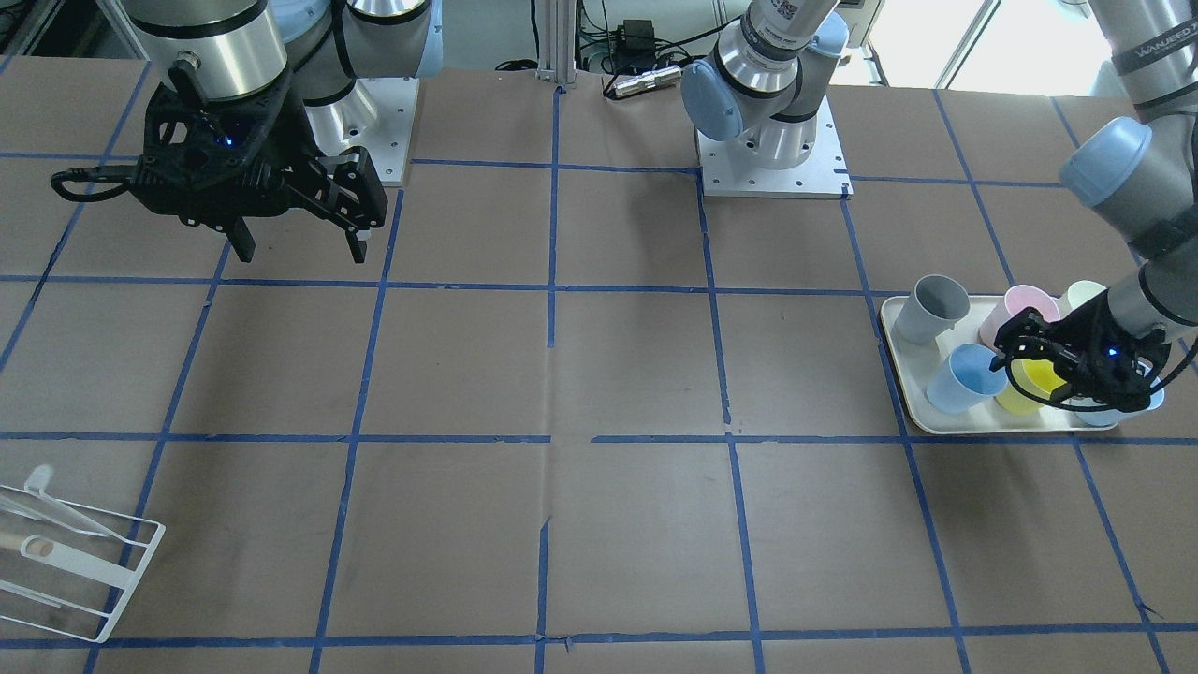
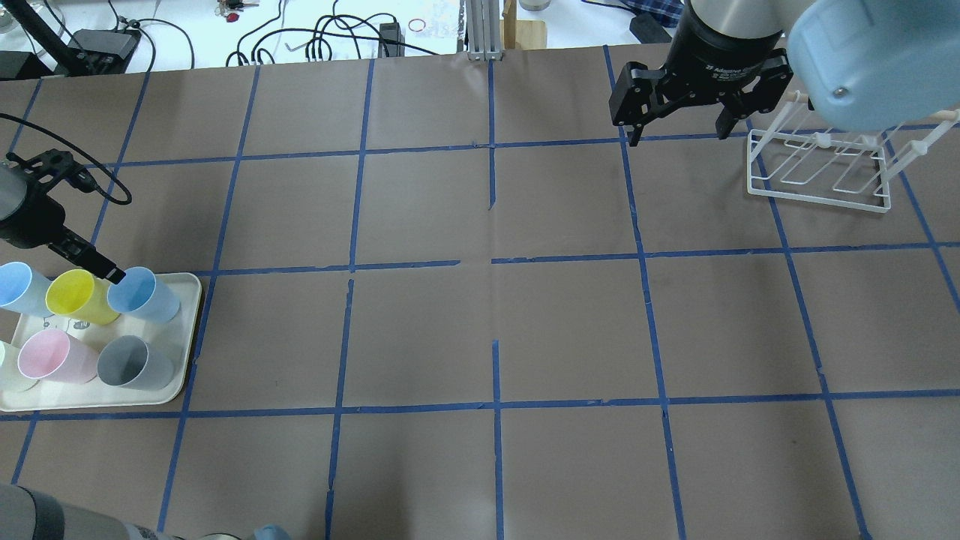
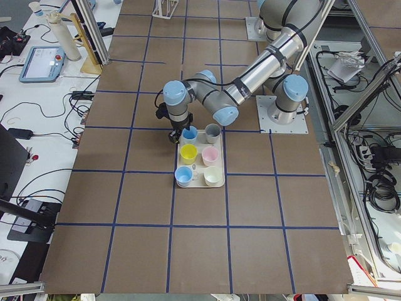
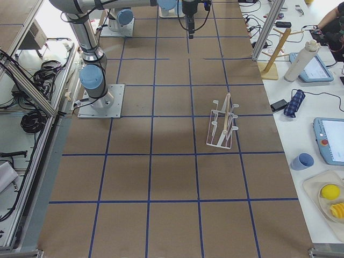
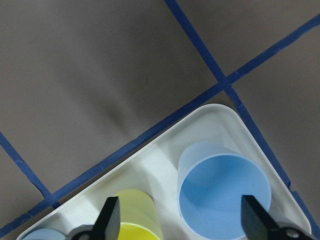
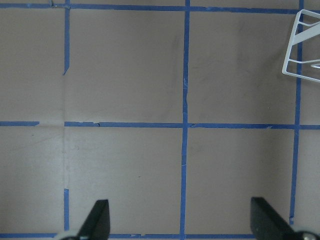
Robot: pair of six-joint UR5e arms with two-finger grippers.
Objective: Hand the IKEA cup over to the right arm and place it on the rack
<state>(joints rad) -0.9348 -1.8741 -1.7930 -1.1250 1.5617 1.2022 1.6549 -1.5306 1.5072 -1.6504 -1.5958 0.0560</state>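
My left gripper will next hand the light-blue IKEA cup over to my right arm. It will grab the cup by its open rim (image 1: 972, 348) (image 5: 222, 155) for that.
The IKEA cup (image 2: 144, 295), pale light-blue, stands upright at the far right corner of the cream tray (image 2: 187, 330). It also shows in the left wrist view (image 5: 224, 195) and the front view (image 1: 964, 377). My left gripper (image 2: 103, 266) is open and empty just over the tray. In the left wrist view (image 5: 182, 222) one finger is over the yellow cup (image 5: 132, 215) and the other over the blue cup's rim. My right gripper (image 2: 675, 131) is open and empty above the table, beside the white wire rack (image 2: 817, 176).
The tray also holds a second light-blue cup (image 2: 19, 285), a pink cup (image 2: 52, 356), a grey cup (image 2: 135, 364) and a pale cup (image 2: 6, 367). The rack also shows in the right wrist view (image 6: 300, 45) and the front view (image 1: 65, 562).
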